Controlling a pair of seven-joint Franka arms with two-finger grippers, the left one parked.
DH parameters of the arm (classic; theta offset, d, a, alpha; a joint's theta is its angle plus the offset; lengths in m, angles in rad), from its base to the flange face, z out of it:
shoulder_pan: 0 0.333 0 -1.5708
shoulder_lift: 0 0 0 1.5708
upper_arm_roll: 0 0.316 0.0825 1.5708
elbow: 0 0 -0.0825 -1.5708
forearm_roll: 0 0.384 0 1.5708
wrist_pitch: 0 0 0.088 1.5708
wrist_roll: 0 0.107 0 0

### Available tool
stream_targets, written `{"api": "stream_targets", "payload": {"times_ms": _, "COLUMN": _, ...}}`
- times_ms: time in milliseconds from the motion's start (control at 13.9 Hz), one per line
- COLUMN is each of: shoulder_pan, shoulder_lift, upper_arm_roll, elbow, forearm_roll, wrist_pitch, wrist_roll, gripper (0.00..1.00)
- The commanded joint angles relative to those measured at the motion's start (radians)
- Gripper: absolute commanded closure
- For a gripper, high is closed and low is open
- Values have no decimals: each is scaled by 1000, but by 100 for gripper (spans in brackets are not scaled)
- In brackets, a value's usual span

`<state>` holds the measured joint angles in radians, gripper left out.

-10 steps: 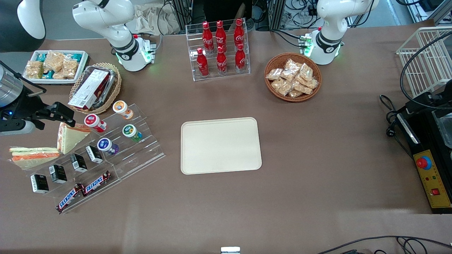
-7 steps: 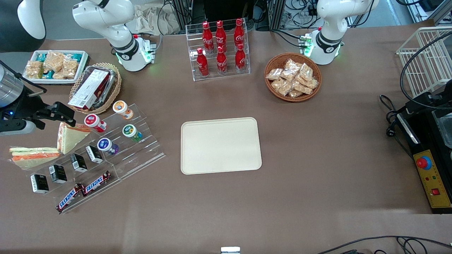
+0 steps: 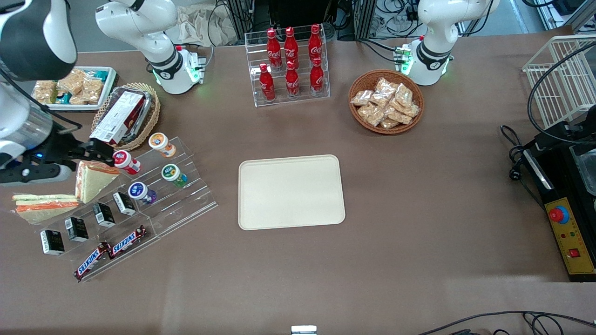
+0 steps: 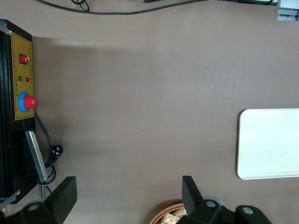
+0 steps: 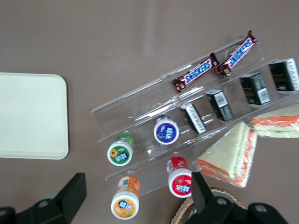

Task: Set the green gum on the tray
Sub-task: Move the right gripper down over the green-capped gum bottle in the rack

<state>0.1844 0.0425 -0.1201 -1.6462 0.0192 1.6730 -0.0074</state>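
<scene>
My gripper should pick up the green gum by its lidded end (image 3: 171, 172) next. Then it should put the gum on the cream tray (image 3: 291, 191).
The green gum (image 3: 173, 174) is a small green bottle with a white-rimmed green lid. It lies on the middle step of a clear acrylic shelf (image 3: 186, 195) and also shows in the right wrist view (image 5: 120, 151). The cream tray (image 3: 291, 191) lies flat on the brown table, beside the shelf toward the parked arm's end, with nothing on it; it shows in the right wrist view (image 5: 30, 114) too. My gripper (image 3: 95, 150) is open and empty. It hovers by the red-lidded bottle (image 3: 125, 161), apart from the green gum, toward the working arm's end. In the right wrist view my gripper (image 5: 138, 196) spans the orange-lidded bottle (image 5: 125, 201).
The shelf also holds a purple blue-lidded bottle (image 3: 140, 192), several black boxes (image 3: 103, 214) and two Snickers bars (image 3: 111, 251). Wrapped sandwiches (image 3: 91, 179) lie under my gripper. A wicker basket with a box (image 3: 123, 116), a cola rack (image 3: 291, 65) and a snack basket (image 3: 386, 101) stand farther back.
My arm has swung in toward the shelf. The gripper has moved from beside the sandwich to next to the red-lidded bottle. The bottles and the tray have not moved.
</scene>
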Motion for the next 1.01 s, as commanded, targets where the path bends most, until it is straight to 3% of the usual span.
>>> {"api": "stream_targets", "payload": {"times_ms": 0, "shoulder_pan": 1, "shoulder_lift": -23, "upper_arm_roll": -3, "elbow": -120, "forearm_roll": 25, "wrist_pitch": 100, "wrist_roll": 3, "gripper": 0}}
{"api": "stream_targets", "payload": {"times_ms": 938, "shoulder_pan": 50, "shoulder_lift": -23, "upper_arm_roll": 42, "elbow": -598, "forearm_roll": 35, "wrist_pitch": 651, "wrist_roll": 72, "gripper": 0}}
